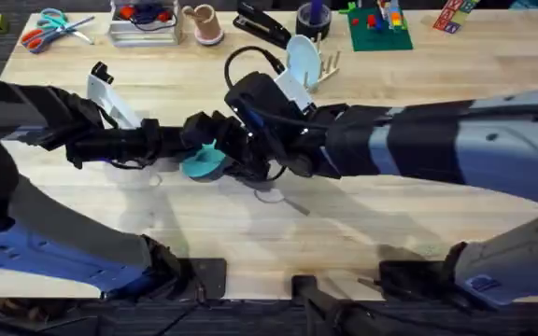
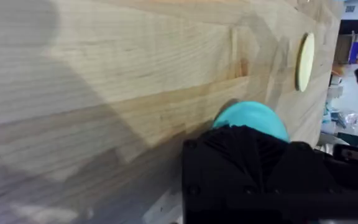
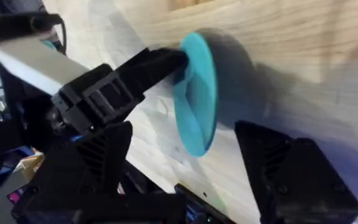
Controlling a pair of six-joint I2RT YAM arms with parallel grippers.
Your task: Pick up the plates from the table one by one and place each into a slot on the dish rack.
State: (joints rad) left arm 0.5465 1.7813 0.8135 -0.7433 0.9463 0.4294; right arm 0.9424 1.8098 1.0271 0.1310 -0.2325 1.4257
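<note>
My right gripper is going to grab the teal plate by its rim (image 3: 197,151) next, to stand it in a slot on the dish rack.
A teal plate (image 1: 204,164) hangs on edge just above the middle of the table (image 1: 344,224). My left gripper (image 1: 198,140) is shut on its rim. In the left wrist view, the teal plate (image 2: 251,114) shows past my black fingers (image 2: 247,168). My right gripper (image 3: 194,163) stands open, with one finger on each side of the teal plate (image 3: 197,118). The right gripper (image 1: 253,164) meets the left over the table's centre. A cream plate (image 2: 304,62) lies flat on the wood farther off. The dish rack (image 1: 325,65) stands at the back with a pale light-blue plate (image 1: 302,54) in it.
Along the back edge are scissors (image 1: 49,28), a clear tray (image 1: 143,26), a cup (image 1: 204,23), a stapler (image 1: 261,26), a tape roll (image 1: 314,19) and a green baseplate with bricks (image 1: 379,30). The white piece at the left is the camera mount on my left wrist.
</note>
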